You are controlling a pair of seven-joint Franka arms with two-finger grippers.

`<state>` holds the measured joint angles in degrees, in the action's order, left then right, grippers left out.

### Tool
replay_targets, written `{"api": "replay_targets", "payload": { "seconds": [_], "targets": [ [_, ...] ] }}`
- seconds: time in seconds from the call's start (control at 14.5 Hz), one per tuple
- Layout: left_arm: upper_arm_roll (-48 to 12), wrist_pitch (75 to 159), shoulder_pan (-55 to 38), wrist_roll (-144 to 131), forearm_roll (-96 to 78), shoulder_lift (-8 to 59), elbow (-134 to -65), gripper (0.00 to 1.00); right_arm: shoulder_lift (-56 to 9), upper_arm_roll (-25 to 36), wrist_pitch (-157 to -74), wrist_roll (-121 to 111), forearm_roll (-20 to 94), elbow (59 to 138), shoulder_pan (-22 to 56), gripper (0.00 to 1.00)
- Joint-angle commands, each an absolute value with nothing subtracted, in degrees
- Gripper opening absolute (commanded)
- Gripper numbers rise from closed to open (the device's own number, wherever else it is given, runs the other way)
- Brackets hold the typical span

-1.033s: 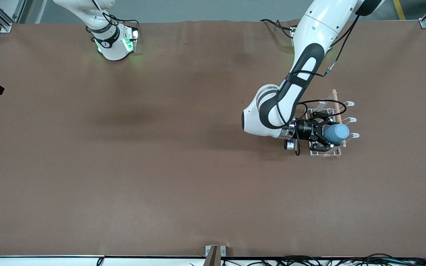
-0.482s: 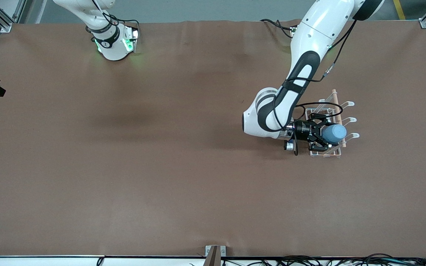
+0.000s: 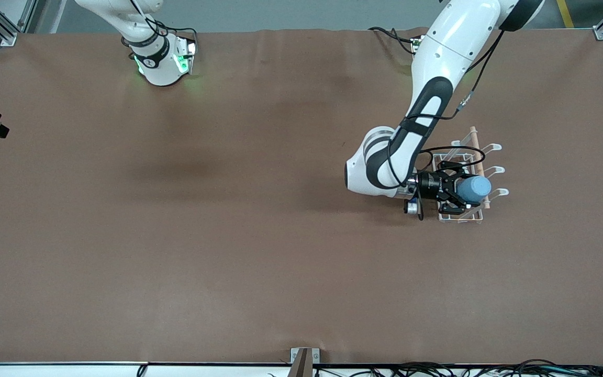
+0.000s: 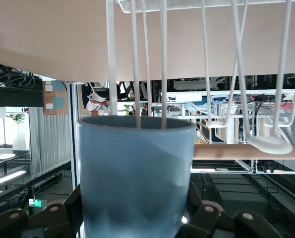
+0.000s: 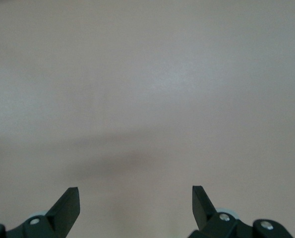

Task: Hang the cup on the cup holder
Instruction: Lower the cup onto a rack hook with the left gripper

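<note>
The cup's rim (image 4: 95, 124) surrounds the cup holder's white wire peg (image 4: 163, 99), so it is time for my left gripper to open and release the cup.
The light-blue cup (image 3: 475, 189) is held upside down in the air, with my left gripper (image 3: 461, 189) shut on it, over the white wire rack (image 3: 460, 218) near the left arm's end of the table. In the left wrist view the cup (image 4: 136, 173) fills the space between the black fingers (image 4: 53, 219), its wider rim pointing away from them. Two wires of a prong (image 4: 163, 59) run to the rim and vanish there. The wooden rod (image 4: 246, 151) crosses beside the cup. My right gripper (image 5: 136, 198) is open over bare table, with nothing between its fingers.
The rack's other looped prongs (image 3: 495, 148) stick out toward the left arm's end of the table, and its wooden rod (image 3: 474, 142) runs along its top. The right arm (image 3: 157, 57) waits by its base. Brown table surface (image 3: 228, 235) spreads around the rack.
The left arm has shifted slightly, and the cup has moved a little toward the right arm's end over the rack. The grip on the cup is unchanged.
</note>
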<state>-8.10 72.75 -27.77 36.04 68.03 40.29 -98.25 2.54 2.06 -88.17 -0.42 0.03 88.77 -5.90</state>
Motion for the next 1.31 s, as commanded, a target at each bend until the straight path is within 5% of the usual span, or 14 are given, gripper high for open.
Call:
{"api": "replay_targets", "payload": {
  "seconds": [0.0,0.28,0.41,0.48,0.55,0.69,1.24],
  "targets": [
    [-8.17,71.98,-27.69,36.74,68.29,39.38,-98.44,0.16,2.37,2.29,-87.89,-0.18,0.53,88.33,-5.63,1.00],
    [-8.17,71.90,-27.86,36.56,67.33,39.37,-98.61,0.16,2.37,2.29,-87.98,-0.26,0.53,88.33,-5.63,1.00],
    [-8.17,71.89,-27.86,35.95,66.89,39.37,-98.61,0.36,2.37,2.29,-87.98,-0.26,0.53,88.33,-5.63,1.00],
    [-8.17,71.89,-27.86,35.43,66.01,39.20,-98.61,0.62,2.37,2.29,-88.07,-0.18,0.53,88.33,-5.63,1.00],
    [-8.17,71.81,-27.77,34.98,64.87,38.94,-98.35,0.78,2.37,2.29,-88.07,-0.18,0.53,88.33,-5.63,1.00],
    [-8.17,71.81,-27.69,34.98,64.34,38.15,-98.26,0.92,2.37,2.29,-88.07,-0.26,0.53,88.33,-5.63,1.00],
    [-8.17,71.81,-27.68,35.86,62.33,36.39,-95.64,1.00,2.37,2.29,-88.07,-0.26,0.35,88.33,-5.71,1.00]
  ]
}}
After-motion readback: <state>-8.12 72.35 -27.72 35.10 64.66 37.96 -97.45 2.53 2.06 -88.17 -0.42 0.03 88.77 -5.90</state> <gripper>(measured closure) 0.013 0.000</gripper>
